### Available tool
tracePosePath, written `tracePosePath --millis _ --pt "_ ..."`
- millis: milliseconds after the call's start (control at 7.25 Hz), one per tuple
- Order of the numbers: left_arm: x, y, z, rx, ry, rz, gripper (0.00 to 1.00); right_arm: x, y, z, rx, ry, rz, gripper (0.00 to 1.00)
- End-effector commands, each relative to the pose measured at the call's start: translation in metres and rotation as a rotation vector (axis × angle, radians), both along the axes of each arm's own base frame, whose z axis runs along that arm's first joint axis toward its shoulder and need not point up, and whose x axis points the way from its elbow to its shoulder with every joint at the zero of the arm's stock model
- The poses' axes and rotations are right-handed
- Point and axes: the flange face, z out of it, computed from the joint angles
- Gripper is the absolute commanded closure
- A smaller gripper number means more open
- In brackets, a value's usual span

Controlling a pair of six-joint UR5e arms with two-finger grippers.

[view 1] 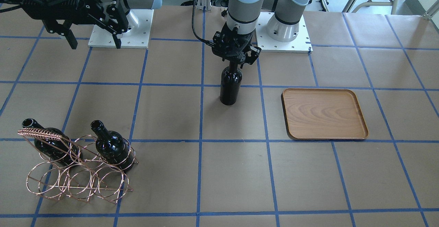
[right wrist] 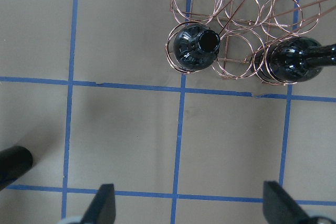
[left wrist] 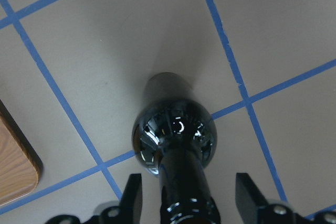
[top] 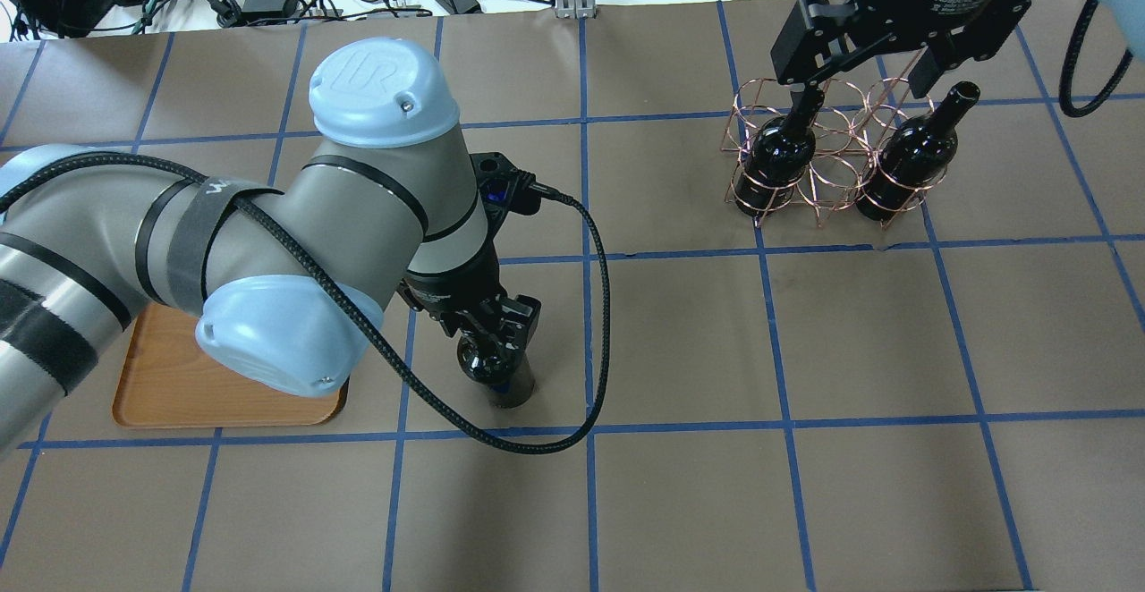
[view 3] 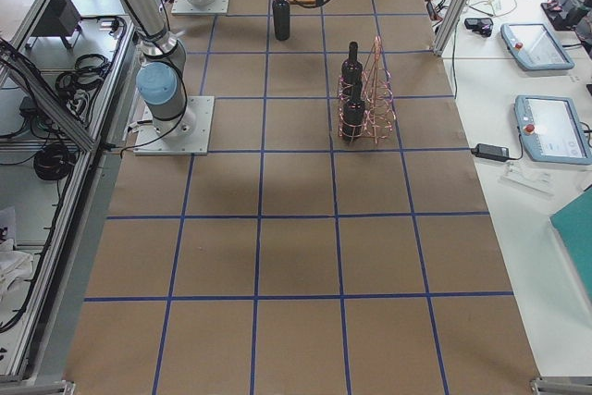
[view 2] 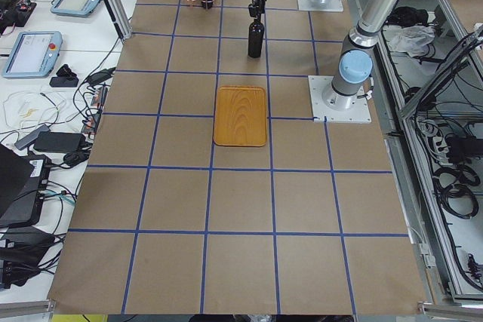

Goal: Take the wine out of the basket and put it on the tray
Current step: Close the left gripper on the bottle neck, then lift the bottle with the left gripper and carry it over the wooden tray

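Note:
My left gripper grips the near-black wine bottle by its neck [view 1: 233,67] next, which leaves the bottle's base free to stand on the wooden tray [view 1: 324,114].
One wine bottle [view 1: 229,86] stands upright on the brown table paper, left of the empty wooden tray [view 1: 324,114] in the front-facing view. My left gripper [view 1: 236,60] is around its neck. In the left wrist view the fingers [left wrist: 133,198] stand apart from the neck [left wrist: 184,182] on both sides, so the gripper [left wrist: 186,182] is open. Overhead, the bottle [top: 487,361] is right of the tray [top: 179,395]. My right gripper [top: 859,78] hangs open and empty above bare table, behind the copper wire basket [top: 823,190] in the front view.
Two look-alike bottles [view 1: 51,144] [view 1: 109,144] stay in the basket [view 1: 79,182], also seen from the right wrist [right wrist: 191,48] [right wrist: 291,61]. The left arm's black cable [top: 599,306] loops over the table beside the standing bottle.

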Motion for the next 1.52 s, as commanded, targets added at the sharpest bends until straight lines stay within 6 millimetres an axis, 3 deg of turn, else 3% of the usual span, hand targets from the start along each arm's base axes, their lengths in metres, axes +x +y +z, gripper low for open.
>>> tracePosePath --millis 0,138,276,414,690,828,1103,1379 --pt "0.0 0.0 -0.001 0.004 0.002 0.0 0.49 0.0 0.002 -0.001 0.017 -0.001 -0.01 0.0" --pt "0.0 0.0 -0.001 0.004 0.003 0.0 0.6 0.0 0.002 -0.001 0.019 -0.003 -0.011 0.0" --pt "0.0 0.0 0.0 0.003 0.004 -0.004 0.89 0.0 0.003 -0.002 0.028 -0.001 -0.013 0.0" --pt "-0.001 -0.001 0.001 -0.001 0.006 -0.007 1.0 -0.001 0.004 0.0 0.037 -0.001 -0.018 0.0" --pt "0.002 -0.005 0.015 -0.032 0.0 -0.001 1.0 0.0 0.004 0.0 0.037 -0.002 -0.016 0.0" --pt "0.016 -0.02 0.041 -0.074 -0.06 0.014 1.0 0.0 0.005 0.0 0.037 -0.001 -0.018 0.0" --pt "0.087 -0.059 0.083 -0.103 -0.068 0.119 1.0 0.0 0.007 0.002 0.055 0.004 -0.032 0.0" --pt "0.186 -0.087 0.102 -0.077 -0.093 0.081 1.0 0.001 0.006 0.004 0.052 0.005 -0.027 0.0"
